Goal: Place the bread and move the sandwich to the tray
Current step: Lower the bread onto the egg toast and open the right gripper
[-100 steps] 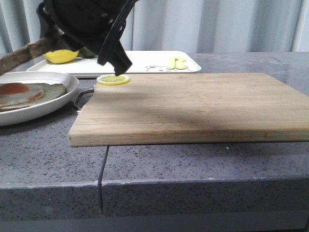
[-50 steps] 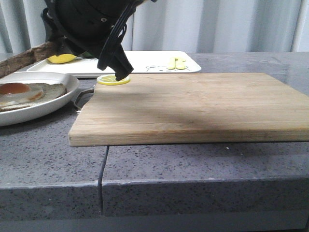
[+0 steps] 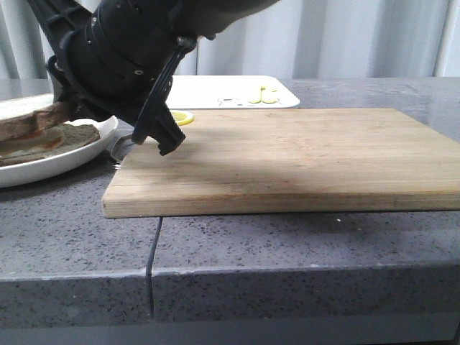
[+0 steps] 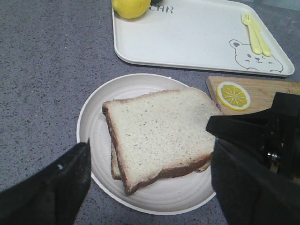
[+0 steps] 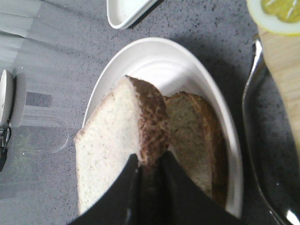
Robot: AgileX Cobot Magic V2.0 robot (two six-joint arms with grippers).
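The held bread's lower edge is over the bottom slice on the plate and the bread would rest there, so my right gripper should open now.
The bread lies on top of the egg slice, forming the sandwich on the round white plate. My right gripper is shut on the bread's brown crust edge; in the front view its arm reaches over the plate. My left gripper is open and empty, above the near side of the plate. The white tray lies beyond the plate and holds no bread; it also shows in the front view.
A wooden cutting board fills the middle, with a lemon slice on its far left corner. A metal utensil handle lies between plate and board. A whole lemon and a yellow fork are on the tray.
My right arm has come down and toward the plate with the bread. The bread now covers the fried egg that showed before.
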